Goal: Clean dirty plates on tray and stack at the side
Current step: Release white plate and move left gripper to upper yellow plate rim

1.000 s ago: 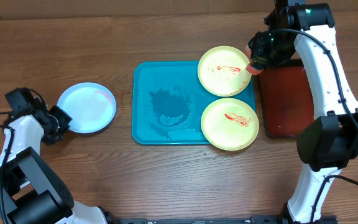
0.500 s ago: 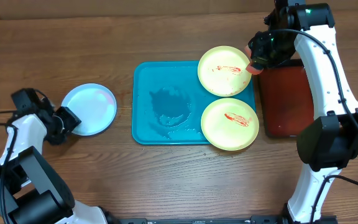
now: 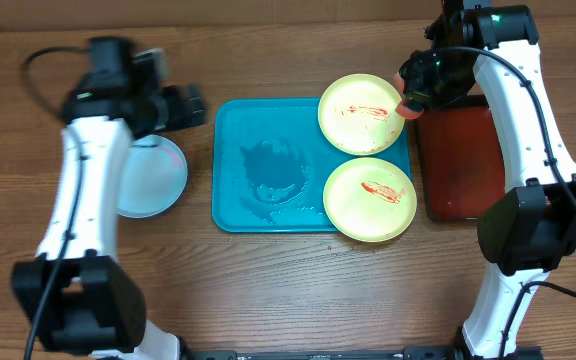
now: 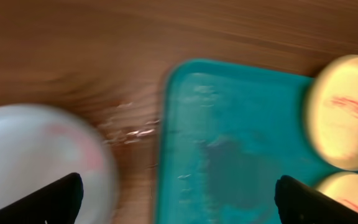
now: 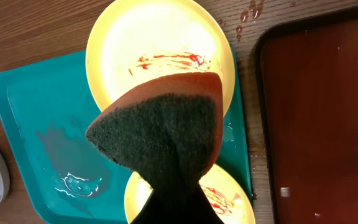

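Observation:
My left gripper grabs the back yellow-green plate by its rim facing the pale plate next, leaving its sauce-streaked side open, to sponge and stack it.
The turquoise tray (image 3: 238, 205) lies mid-table with two yellow-green plates on its right side, one at the back (image 3: 363, 113) and one at the front (image 3: 369, 199), both streaked with red sauce. A pale blue-white plate (image 3: 153, 175) rests on the table left of the tray, partly under my left arm. My left gripper (image 3: 193, 106) hovers open and empty by the tray's far-left corner; its view is blurred, with the pale plate (image 4: 36, 162) and tray (image 4: 241, 155) below. My right gripper (image 5: 173, 208) is shut on an orange-and-dark sponge (image 5: 160, 130) over the back plate (image 5: 160, 43).
A dark red tray (image 3: 458, 160) with a black rim sits right of the turquoise tray, under my right arm. A wet patch (image 3: 273, 170) marks the turquoise tray's middle. Water drops lie on the wood near the tray's left edge (image 4: 132, 127).
My left gripper opened off the pale plate, leaving it on the table, and swung up and right to the tray's far-left corner. The right arm has not moved.

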Robot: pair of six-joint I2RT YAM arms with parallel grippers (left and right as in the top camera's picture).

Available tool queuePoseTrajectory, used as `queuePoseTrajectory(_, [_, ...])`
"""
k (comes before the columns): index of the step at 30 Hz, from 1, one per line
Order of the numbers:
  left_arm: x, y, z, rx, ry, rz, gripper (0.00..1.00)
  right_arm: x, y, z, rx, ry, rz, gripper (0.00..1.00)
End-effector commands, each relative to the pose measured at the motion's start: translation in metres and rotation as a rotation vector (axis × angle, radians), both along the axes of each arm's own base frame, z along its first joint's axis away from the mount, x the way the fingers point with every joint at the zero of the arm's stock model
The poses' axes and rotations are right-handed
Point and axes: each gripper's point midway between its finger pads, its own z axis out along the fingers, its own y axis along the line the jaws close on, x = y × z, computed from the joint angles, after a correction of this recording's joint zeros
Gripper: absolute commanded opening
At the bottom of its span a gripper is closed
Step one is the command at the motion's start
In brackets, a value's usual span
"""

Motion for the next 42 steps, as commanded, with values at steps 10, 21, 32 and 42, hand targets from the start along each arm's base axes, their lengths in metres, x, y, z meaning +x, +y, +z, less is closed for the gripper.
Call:
queuePoseTrajectory(10, [0.076,-0.193,-0.047,-0.07,0.054,-0.191,1.0,0.0,-0.003,0.018,0.002,-0.049,0.0,0.04])
queuePoseTrajectory(21, [0.075,-0.248,-0.117,-0.034,0.11,-0.241,0.76,0.0,-0.003,0.018,0.002,-0.046,0.0,0.04])
queuePoseTrajectory(32, [0.065,-0.248,-0.161,0.006,0.201,-0.163,0.35,-0.001,-0.003,0.018,0.001,-0.043,0.003,0.04])
queuePoseTrajectory(42, [0.07,-0.238,-0.163,0.045,0.186,-0.128,0.04,-0.001,-0.003,0.018,0.001,-0.043,0.003,0.04])
